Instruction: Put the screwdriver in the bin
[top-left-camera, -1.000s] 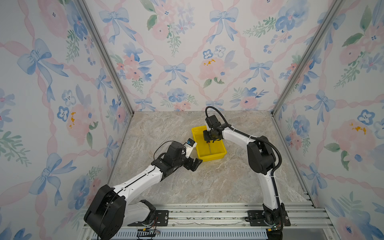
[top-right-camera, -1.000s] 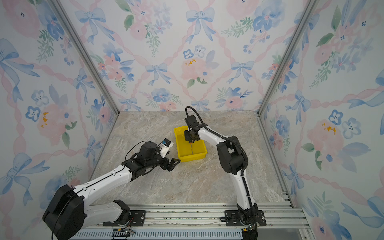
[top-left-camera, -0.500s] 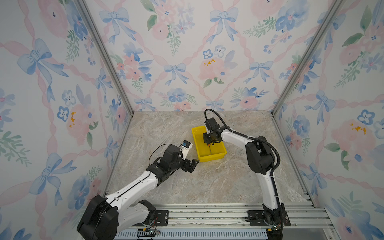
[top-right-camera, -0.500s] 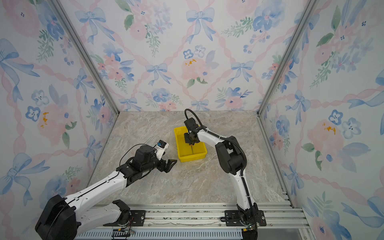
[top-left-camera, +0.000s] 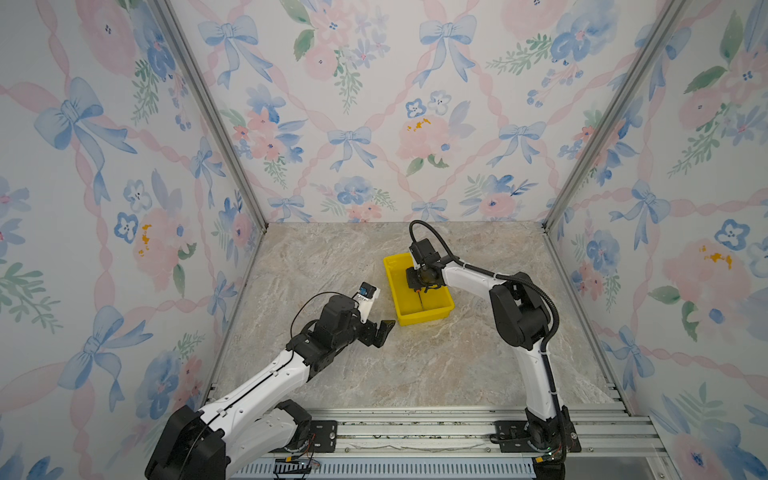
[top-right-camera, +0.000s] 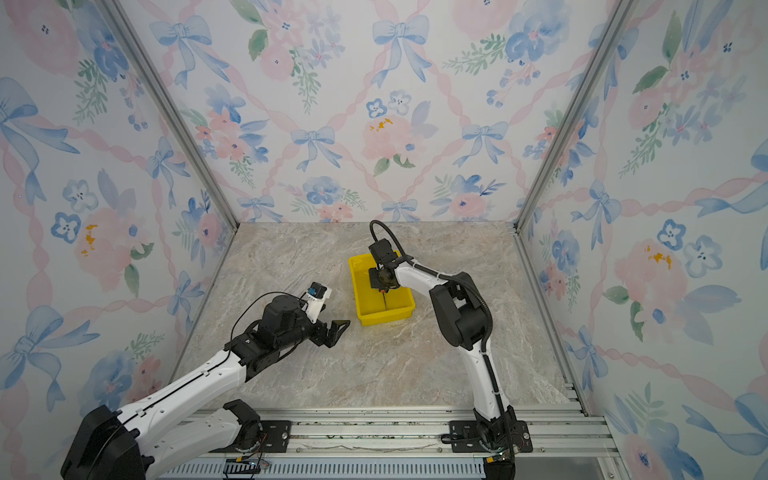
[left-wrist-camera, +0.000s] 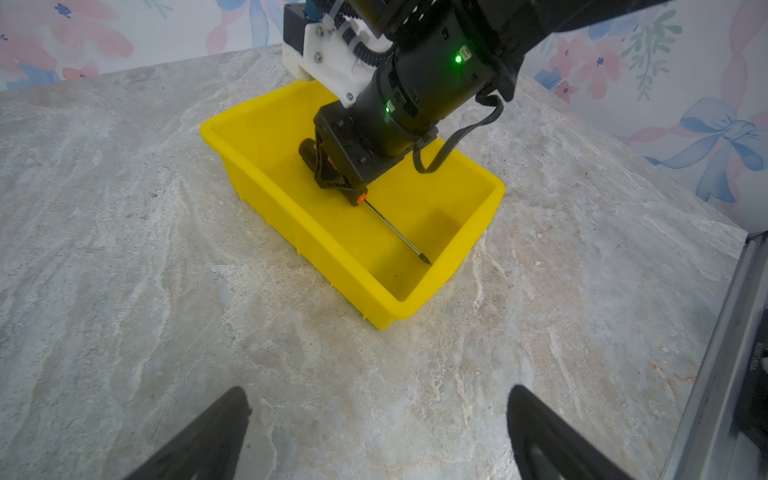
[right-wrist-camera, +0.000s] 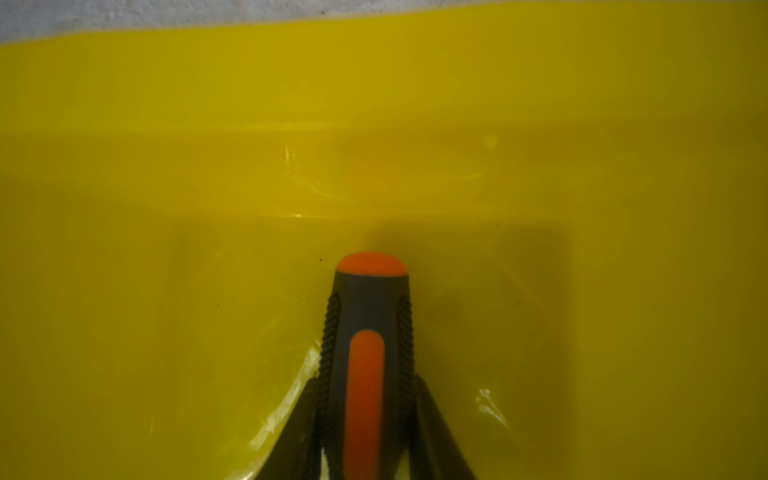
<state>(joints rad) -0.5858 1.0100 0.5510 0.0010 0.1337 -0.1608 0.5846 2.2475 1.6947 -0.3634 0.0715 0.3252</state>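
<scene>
My right gripper releases the screwdriver next, since its stem and orange handle end (right-wrist-camera: 371, 264) lie within the bin's sides, over the yellow bin's bottom.
The yellow bin (top-left-camera: 424, 318) (top-right-camera: 386, 318) stands mid-table. My right gripper (left-wrist-camera: 336, 178) reaches down inside it, shut on the black and orange handle of the screwdriver (left-wrist-camera: 397, 232). In the left wrist view the thin shaft slopes down along the bin's floor, its tip close to the end wall. The right wrist view shows the screwdriver handle (right-wrist-camera: 365, 374) clamped in the right gripper (right-wrist-camera: 365, 382), just above the bin floor (right-wrist-camera: 166, 311). My left gripper (top-left-camera: 384, 330) (top-right-camera: 338, 328) (left-wrist-camera: 378, 399) is open and empty over bare table, a short way from the bin's near left corner.
The marble-patterned tabletop (top-left-camera: 436, 365) is boxed in by flowered walls on three sides. A metal rail (top-left-camera: 415, 432) runs along the front edge, carrying both arm bases. The right arm's elbow (top-left-camera: 519, 311) stands just right of the bin.
My left arm has drawn back a little from the bin and sits slightly higher, gripper still open. The right gripper has sunk slightly deeper into the bin with the screwdriver.
</scene>
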